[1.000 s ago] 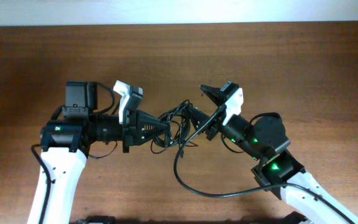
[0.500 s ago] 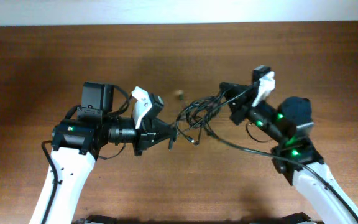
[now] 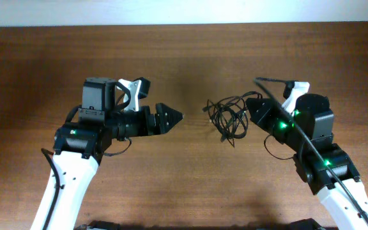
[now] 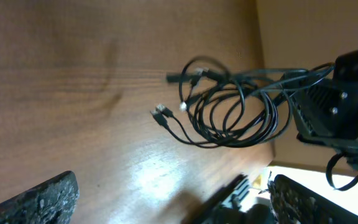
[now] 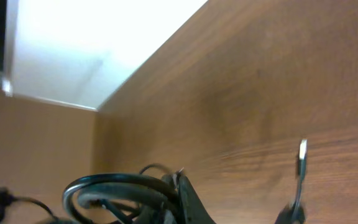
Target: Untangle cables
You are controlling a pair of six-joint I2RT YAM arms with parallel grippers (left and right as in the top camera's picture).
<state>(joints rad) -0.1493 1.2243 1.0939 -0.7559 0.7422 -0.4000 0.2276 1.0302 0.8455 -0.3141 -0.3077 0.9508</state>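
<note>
The bundle will next be gripped by its coiled loops with my left gripper. The plug ends will then stay free to be pulled out.
The cables [image 3: 229,118] form a tangled bundle of thin black loops right of the table's middle, and my right gripper [image 3: 255,110] is shut on the bundle's right side. In the left wrist view the cables [image 4: 235,109] hang off the right gripper [image 4: 319,115], with small plug ends [image 4: 160,114] sticking out to the left. The right wrist view shows cable loops [image 5: 114,186] pinched at my right gripper [image 5: 182,186] and one plug [image 5: 301,155] dangling. My left gripper [image 3: 171,117] is apart from the bundle, to its left. Its fingers [image 4: 42,202] stand wide open with nothing between them.
The brown wooden table [image 3: 184,57] ends at a white wall along the far edge [image 3: 184,24]. A thicker black arm cable [image 3: 302,137] runs along my right arm. Both white arms reach in from the near corners.
My left gripper has let go of the cables and opened. My right gripper has shut on the bundle and carried it to the right.
</note>
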